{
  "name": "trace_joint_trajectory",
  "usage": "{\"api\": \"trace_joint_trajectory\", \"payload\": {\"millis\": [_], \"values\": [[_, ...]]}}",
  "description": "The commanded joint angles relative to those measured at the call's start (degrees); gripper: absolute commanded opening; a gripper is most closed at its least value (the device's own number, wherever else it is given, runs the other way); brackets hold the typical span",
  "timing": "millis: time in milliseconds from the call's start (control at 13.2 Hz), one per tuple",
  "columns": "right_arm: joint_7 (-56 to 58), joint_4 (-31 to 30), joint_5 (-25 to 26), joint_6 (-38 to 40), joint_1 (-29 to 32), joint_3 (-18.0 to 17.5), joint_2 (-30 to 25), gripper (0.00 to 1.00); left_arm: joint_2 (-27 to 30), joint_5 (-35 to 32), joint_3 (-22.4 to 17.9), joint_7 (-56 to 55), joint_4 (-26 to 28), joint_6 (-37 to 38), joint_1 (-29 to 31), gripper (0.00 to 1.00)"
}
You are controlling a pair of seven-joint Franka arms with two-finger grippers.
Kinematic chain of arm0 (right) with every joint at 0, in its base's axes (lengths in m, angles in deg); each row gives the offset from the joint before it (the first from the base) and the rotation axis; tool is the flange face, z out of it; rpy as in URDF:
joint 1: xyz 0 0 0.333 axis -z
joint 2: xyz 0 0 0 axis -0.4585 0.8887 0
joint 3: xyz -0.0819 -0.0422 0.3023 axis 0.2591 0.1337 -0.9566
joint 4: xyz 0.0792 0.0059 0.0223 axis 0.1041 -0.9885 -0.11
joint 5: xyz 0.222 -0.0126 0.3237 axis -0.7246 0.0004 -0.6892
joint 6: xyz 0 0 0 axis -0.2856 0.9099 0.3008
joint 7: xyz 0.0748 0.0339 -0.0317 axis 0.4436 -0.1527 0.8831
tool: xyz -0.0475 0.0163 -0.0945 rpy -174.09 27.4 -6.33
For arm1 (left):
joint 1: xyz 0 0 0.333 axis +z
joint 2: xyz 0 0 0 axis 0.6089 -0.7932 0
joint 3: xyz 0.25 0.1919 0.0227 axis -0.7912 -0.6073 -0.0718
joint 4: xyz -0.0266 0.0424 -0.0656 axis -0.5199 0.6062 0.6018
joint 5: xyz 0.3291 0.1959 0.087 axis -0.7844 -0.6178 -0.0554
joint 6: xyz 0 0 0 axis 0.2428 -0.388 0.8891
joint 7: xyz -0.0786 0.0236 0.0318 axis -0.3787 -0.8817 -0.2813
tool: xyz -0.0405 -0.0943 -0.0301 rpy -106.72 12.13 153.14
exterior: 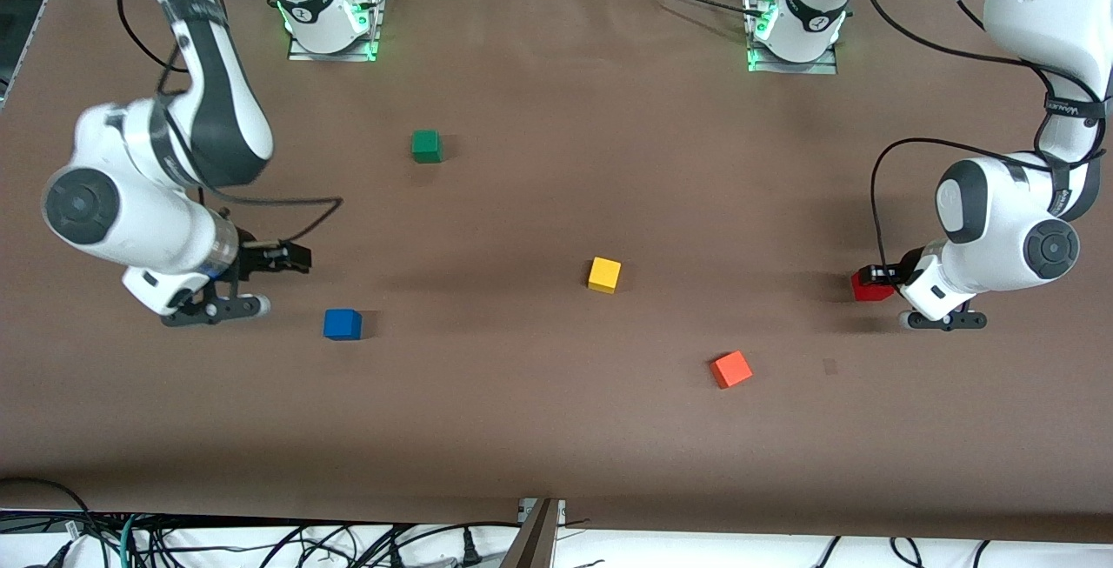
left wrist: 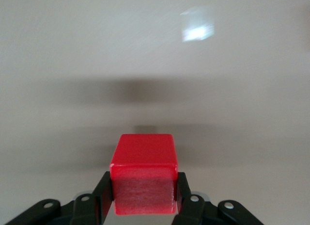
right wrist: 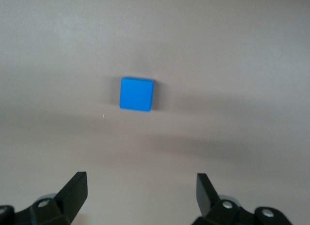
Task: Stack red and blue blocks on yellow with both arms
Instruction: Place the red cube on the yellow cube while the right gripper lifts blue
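Observation:
My right gripper will next grab the blue block (exterior: pixel 343 324) by its sides, to stack it with the red one on the yellow block (exterior: pixel 604 274).
The red block (exterior: pixel 870 287) is gripped between the fingers of my left gripper (exterior: pixel 880 276) near the left arm's end of the table. In the left wrist view the left gripper (left wrist: pixel 144 188) is shut on the red block (left wrist: pixel 144 155), whose shadow lies apart from it on the table. The blue block (exterior: pixel 343 324) sits on the table toward the right arm's end. My right gripper (exterior: pixel 294 257) hangs open and empty over the table beside it. In the right wrist view the blue block (right wrist: pixel 137 94) lies ahead of the open right gripper (right wrist: pixel 140 186). The yellow block (exterior: pixel 604 274) sits alone near the middle.
An orange cube (exterior: pixel 731 369) lies nearer the front camera than the yellow block, toward the left arm's end. A green cube (exterior: pixel 426 146) lies farther from the camera, near the right arm's base. The table is brown.

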Motion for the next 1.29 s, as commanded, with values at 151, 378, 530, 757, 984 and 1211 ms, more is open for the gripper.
{"api": "trace_joint_trajectory", "payload": {"millis": [151,378,530,757,984,1211], "values": [[-0.1,10.4,-0.9,-3.7,-0.7,-0.4,11.6,1.0,0.9,0.9,9.7,-17.4,-13.3,12.8,-5.2,0.0],[-2.5,14.9,-0.9,-3.8,-1.0,-0.4,17.4,0.99,-0.9,0.3,9.8,-23.7,-17.6,12.8,-14.7,0.0],[-4.0,14.8,-1.1,-7.7,-1.1,-0.4,19.6,0.99,-4.2,0.3,9.6,-23.7,-21.6,12.7,-21.2,0.0],[-4.3,14.4,-1.2,-8.9,-1.1,-0.4,21.0,0.99,-7.6,-0.3,9.3,-23.7,-23.2,11.9,-27.5,0.0],[-4.4,13.6,-2.8,-9.3,-1.0,-0.5,21.7,0.94,-10.7,-4.2,9.4,-23.6,-24.0,11.4,-31.4,0.0],[-4.4,12.4,-4.9,-10.1,-1.0,-0.5,21.7,0.74,-12.9,-5.0,9.5,-23.6,-25.4,11.4,-32.6,0.0]]}}
